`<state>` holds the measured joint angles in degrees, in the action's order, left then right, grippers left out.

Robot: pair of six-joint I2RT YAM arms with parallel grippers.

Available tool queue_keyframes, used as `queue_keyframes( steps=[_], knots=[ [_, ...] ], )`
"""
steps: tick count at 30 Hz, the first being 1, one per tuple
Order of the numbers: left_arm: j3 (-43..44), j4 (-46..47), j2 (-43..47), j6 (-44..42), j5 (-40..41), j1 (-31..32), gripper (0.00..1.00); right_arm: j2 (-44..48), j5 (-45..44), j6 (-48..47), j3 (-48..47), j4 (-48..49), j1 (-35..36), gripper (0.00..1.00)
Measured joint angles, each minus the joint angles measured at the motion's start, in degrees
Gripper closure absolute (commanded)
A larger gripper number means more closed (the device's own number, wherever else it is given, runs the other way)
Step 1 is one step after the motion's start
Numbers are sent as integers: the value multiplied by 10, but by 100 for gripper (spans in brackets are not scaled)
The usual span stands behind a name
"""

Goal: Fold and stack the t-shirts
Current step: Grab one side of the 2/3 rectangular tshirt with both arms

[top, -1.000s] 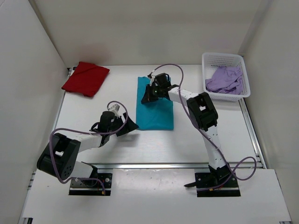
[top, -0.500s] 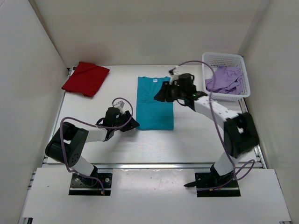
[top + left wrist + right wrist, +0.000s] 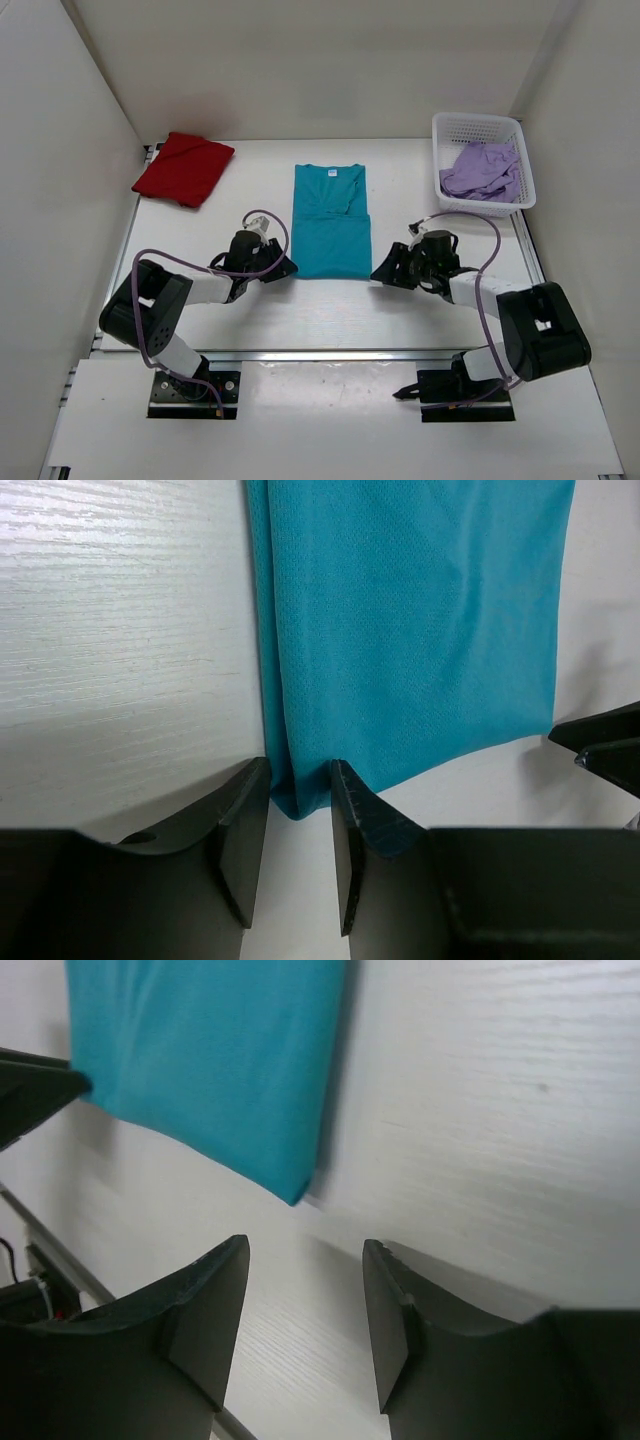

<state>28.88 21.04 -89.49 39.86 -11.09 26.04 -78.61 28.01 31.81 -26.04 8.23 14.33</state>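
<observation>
My right gripper grabs the teal t-shirt (image 3: pixel 332 222) by its near free corner (image 3: pixel 368 276) next. Matching my left gripper's corner lets the hem fold evenly.
A teal t-shirt (image 3: pixel 332 222), folded into a long strip, lies flat at the table's middle. My left gripper (image 3: pixel 285 268) sits low at the shirt's near left corner. In the left wrist view the jaws (image 3: pixel 298 780) stand narrowly open, and the corner of the teal shirt (image 3: pixel 400 630) lies between the fingertips. My right gripper (image 3: pixel 383 274) is open and empty, just short of the near right corner. That corner (image 3: pixel 295 1192) lies ahead of the jaws (image 3: pixel 305 1260). A folded red t-shirt (image 3: pixel 183 168) lies at the far left. A purple t-shirt (image 3: pixel 482 168) is bunched in the basket.
A white plastic basket (image 3: pixel 478 128) stands at the far right corner. White walls close in the table on the left, the back and the right. A metal rail (image 3: pixel 330 354) runs along the near edge.
My right arm has swung back from the shirt's far end to its near right corner. My left gripper has slid up to the near left corner. The shirt's collar end now lies uncovered.
</observation>
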Motion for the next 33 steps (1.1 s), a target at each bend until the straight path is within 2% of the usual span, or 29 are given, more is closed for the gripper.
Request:
queue_keyframes(
  steps=[4,8,14,17,19,20,22,24,28,33],
  knots=[
    [0,-3,-1,-4,4,0,60,-38,28,16,0,53,-1,55],
    [1,-5,-1,-8,7,2,58,-86,51,34,-10,99,3,62],
    [7,-16,-1,-18,22,10,65,-124,55,48,-22,135,15,77],
    [8,-20,-2,-22,29,11,73,-128,47,53,-23,138,17,86],
    [8,-22,-2,-24,31,10,82,-130,43,54,-23,138,18,96],
    [7,-23,-2,-24,31,11,90,-131,42,55,-23,138,18,98],
    [8,-26,-2,-24,30,11,98,-132,40,55,-23,136,18,100],
    [8,-28,-1,-25,29,11,100,-132,39,55,-23,136,19,100],
    [-14,-43,29,-32,30,18,100,-99,26,54,-8,120,33,100],
    [-92,-93,144,-35,26,47,100,32,-2,47,61,69,102,100]
  ],
)
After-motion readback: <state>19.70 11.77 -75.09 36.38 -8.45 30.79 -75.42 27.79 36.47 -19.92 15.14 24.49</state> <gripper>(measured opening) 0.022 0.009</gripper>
